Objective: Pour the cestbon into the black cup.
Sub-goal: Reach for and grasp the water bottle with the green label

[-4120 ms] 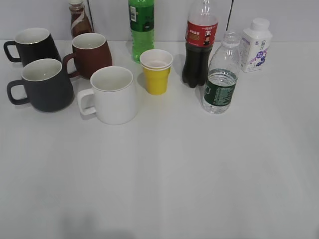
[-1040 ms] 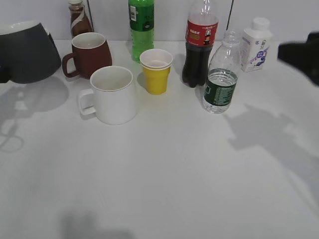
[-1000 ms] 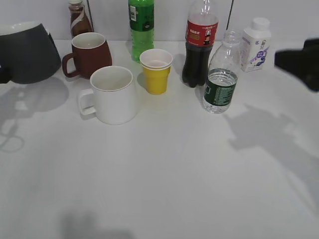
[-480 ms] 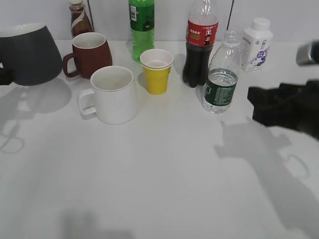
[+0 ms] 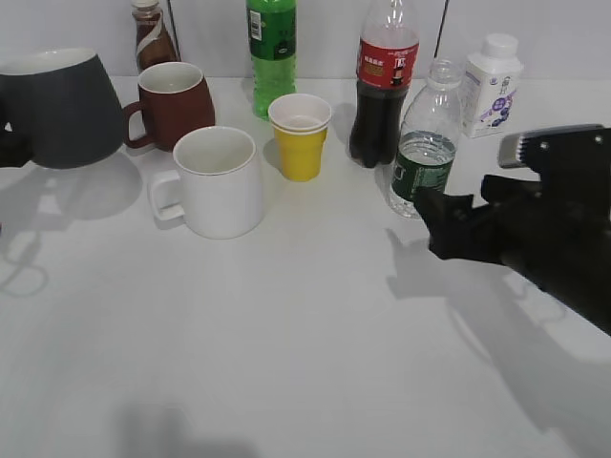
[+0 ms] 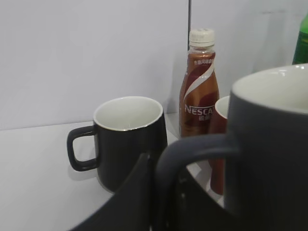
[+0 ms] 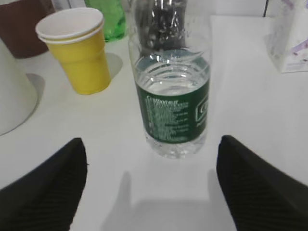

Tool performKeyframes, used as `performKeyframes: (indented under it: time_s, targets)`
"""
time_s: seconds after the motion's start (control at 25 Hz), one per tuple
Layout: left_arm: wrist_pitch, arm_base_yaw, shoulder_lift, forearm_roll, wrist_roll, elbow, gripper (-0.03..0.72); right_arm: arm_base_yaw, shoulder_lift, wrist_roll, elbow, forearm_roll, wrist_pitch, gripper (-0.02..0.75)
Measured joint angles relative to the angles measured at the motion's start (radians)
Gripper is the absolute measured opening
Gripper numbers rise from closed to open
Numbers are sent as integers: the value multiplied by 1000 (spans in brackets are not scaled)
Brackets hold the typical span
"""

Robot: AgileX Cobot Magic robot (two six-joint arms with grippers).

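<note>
The cestbon is uncapped with water (image 7: 171, 73) up to its label, so my right gripper next needs to grab it around the green label (image 7: 174, 115) to tip it and pour into the black cup in my left gripper.
The cestbon (image 5: 422, 153) stands uncapped and upright on the table, with water up to its green label. It also shows in the right wrist view (image 7: 172, 103). My right gripper (image 5: 432, 225) is open and empty, just in front of the bottle and apart from it; in its wrist view the jaws (image 7: 153, 187) are spread wider than the bottle. My left gripper (image 6: 163, 192) is shut on the handle of the black cup (image 6: 269, 144). It holds the cup (image 5: 57, 107) upright above the table at the far left.
A glossy black mug (image 6: 127, 137), a maroon mug (image 5: 174, 100) and a Nescafe bottle (image 6: 198, 91) stand at the back left. A white mug (image 5: 218, 181), yellow paper cups (image 5: 300, 135), a green soda bottle (image 5: 271, 52), a cola bottle (image 5: 382, 86) and a milk bottle (image 5: 493, 84) stand nearby.
My right arm has come in from the right edge and down to just in front of the cestbon. The held black cup has drifted slightly to the right.
</note>
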Motion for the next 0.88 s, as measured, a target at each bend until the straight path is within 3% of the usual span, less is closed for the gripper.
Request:
performKeyframes:
  time_s: [0.56,0.6,0.72,0.88]
  targets:
    - [0,0,0,42,0,0,38,-37,335,-27,-315,113,-50,637]
    - [0,0,0,63,0,0,38,-39,351,-27,-333,131,-50,619]
    - [7,-2,-5,151,0,0,38,-41,363,-47,-354,136,-45,447]
    - [93,-52,-70,219,1,2,38,-45,302,-71,-334,3,47,447]
